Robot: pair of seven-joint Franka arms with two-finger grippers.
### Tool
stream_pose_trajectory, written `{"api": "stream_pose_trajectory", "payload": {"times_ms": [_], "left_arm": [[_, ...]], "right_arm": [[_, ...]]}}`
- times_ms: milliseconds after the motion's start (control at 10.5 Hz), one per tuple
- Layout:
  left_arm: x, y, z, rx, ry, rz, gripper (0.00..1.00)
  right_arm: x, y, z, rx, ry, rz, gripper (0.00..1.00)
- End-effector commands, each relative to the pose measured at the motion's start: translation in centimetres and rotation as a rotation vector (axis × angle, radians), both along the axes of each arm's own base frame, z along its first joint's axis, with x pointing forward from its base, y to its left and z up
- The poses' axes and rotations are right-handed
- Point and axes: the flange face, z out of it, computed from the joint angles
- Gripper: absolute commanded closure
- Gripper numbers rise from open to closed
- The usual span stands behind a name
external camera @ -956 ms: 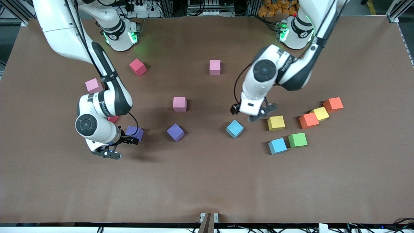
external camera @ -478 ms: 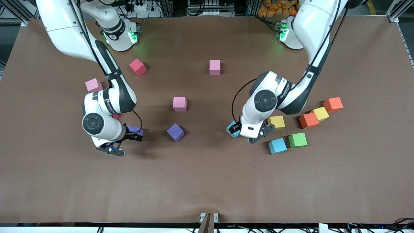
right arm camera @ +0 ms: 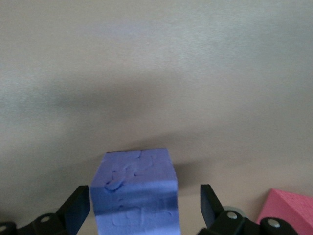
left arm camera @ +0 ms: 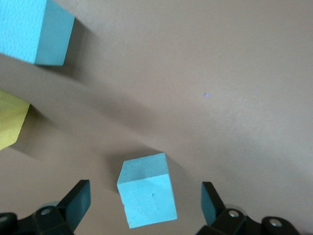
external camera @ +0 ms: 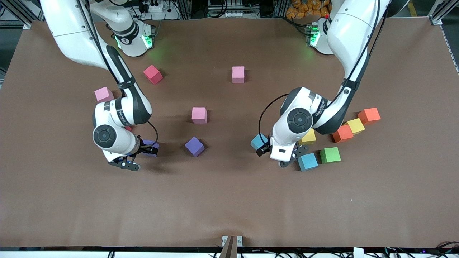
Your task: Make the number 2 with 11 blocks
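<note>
I should next use my left gripper to grab the light blue block (external camera: 258,141) by its opposite sides, so that it can help form the number 2.
The blocks lie scattered on the brown table, and no number 2 is in view. My left gripper (external camera: 267,147) is open, above a light blue block (external camera: 258,141). In the left wrist view that block (left arm camera: 147,196) appears between the fingers (left arm camera: 78,200) without touching either. My right gripper (external camera: 143,147) is open around a purple block (external camera: 153,146). In the right wrist view the purple block (right arm camera: 137,196) fills most of the gap between the fingers (right arm camera: 211,203). Loose blocks: purple (external camera: 194,146), pink (external camera: 199,115), pink (external camera: 238,74), pink (external camera: 104,94), red (external camera: 153,74).
Toward the left arm's end a cluster lies close to the left hand: yellow (external camera: 310,137), light blue (external camera: 307,161), green (external camera: 330,154), orange (external camera: 342,133), yellow (external camera: 355,125), orange (external camera: 369,115). A red block (right arm camera: 288,210) lies under the right arm.
The left arm swung toward the front camera and came down above the light blue block. The right gripper shifted slightly toward the purple block. Both stayed open.
</note>
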Motion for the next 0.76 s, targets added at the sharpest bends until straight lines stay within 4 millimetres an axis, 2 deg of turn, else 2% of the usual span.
{"api": "stream_pose_trajectory", "payload": {"times_ms": [0, 191, 382, 478, 573, 669], "left_arm": [[1.1, 0.0, -0.6, 0.005, -0.007, -0.036, 0.0], [0.3, -1.0, -2.5, 0.01, 0.025, -0.005, 0.0], [-0.2, -1.1, -2.6, 0.016, 0.041, 0.058, 0.0], [-0.5, -1.4, -3.0, 0.02, 0.051, 0.076, 0.0], [-0.9, -1.8, -3.3, 0.022, 0.058, 0.091, 0.0], [-1.0, -2.0, -3.9, 0.026, 0.069, 0.122, 0.0]], "right_arm": [[-1.3, -0.4, -0.1, 0.054, -0.02, 0.032, 0.0], [-1.3, -0.4, -0.2, 0.056, -0.013, 0.064, 0.0], [-1.4, -0.4, -0.1, 0.059, -0.007, 0.089, 0.0], [-1.5, -0.3, -0.1, 0.059, -0.007, 0.095, 0.08], [-1.7, 0.2, -0.1, 0.059, 0.002, 0.119, 0.66], [-1.7, 0.1, -0.1, 0.062, 0.009, 0.144, 1.0]]}}
